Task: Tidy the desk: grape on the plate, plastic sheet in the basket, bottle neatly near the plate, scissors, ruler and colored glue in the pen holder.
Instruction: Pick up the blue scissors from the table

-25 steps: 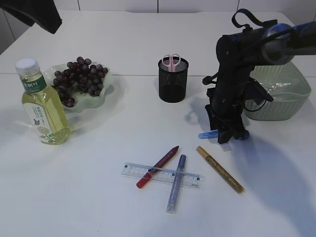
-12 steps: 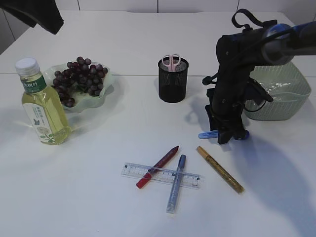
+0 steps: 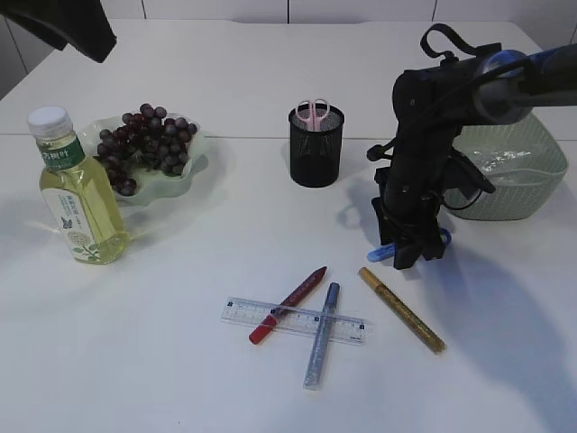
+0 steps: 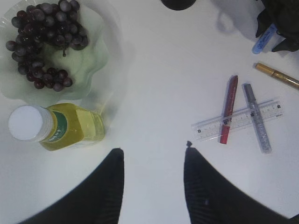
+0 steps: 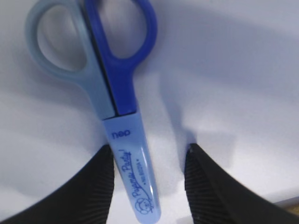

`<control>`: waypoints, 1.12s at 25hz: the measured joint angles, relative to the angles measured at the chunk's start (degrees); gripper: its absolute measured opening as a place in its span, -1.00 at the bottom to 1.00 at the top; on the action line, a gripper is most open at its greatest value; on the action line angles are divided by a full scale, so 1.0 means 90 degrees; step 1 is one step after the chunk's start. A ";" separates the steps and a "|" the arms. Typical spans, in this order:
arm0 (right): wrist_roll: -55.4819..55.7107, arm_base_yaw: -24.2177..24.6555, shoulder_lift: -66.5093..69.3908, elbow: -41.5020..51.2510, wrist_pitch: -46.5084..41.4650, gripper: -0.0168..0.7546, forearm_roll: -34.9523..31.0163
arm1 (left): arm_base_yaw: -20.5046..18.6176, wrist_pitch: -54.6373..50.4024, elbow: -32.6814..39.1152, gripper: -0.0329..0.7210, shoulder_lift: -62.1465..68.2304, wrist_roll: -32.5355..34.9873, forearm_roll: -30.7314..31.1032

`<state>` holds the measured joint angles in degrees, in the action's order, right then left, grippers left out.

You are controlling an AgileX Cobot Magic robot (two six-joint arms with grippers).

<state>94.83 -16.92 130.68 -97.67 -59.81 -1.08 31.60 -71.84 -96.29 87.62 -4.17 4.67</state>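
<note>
My right gripper takes hold of the blue scissors by the narrow light-blue sheath (image 3: 382, 253) (image 5: 128, 151) next, since the handle loops spread wider than my open fingers.
Blue scissors (image 5: 126, 140) in a light-blue sheath lie flat on the white table. My right gripper (image 5: 150, 150) is open and straddles the sheath: the left finger touches it, the right finger stands apart. In the exterior view the right gripper (image 3: 410, 257) points down onto the scissors (image 3: 380, 253). My left gripper (image 4: 153, 150) hangs high and open, holding nothing. Grapes (image 3: 144, 144) rest on the green plate (image 3: 200, 144), with the bottle (image 3: 77, 194) beside it. The ruler (image 3: 294, 320) lies on top of red (image 3: 288, 305) and silver (image 3: 322, 334) glue pens; a gold one (image 3: 401, 309) lies to their right.
A black mesh pen holder (image 3: 316, 144) at the middle back holds pink scissors (image 3: 313, 110). A green basket (image 3: 514, 171) with a clear plastic sheet (image 3: 498, 162) inside stands behind the right arm. The left arm (image 3: 63, 27) hovers at the top left.
My right gripper has come down and slightly left onto the blue scissors. The left arm and the other objects have not moved.
</note>
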 joint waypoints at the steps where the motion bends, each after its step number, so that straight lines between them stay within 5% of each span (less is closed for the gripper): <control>1: 0.0000 0.0000 0.0000 0.0000 0.0000 0.03 0.0000 | 0.0000 0.0000 0.0000 -0.10 0.0000 0.0000 0.0000; 19: -0.0472 0.0027 0.0000 0.0000 0.0000 -0.53 0.0024 | 0.0000 0.0000 0.0000 -0.10 0.0000 0.0000 0.0000; 28: -0.0644 0.0027 0.0000 0.0000 0.0000 -0.55 0.0077 | 0.0000 0.0000 0.0000 -0.10 0.0000 0.0000 0.0000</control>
<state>89.04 -16.67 130.68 -97.67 -59.81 -0.39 31.60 -71.84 -96.29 87.62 -4.17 4.67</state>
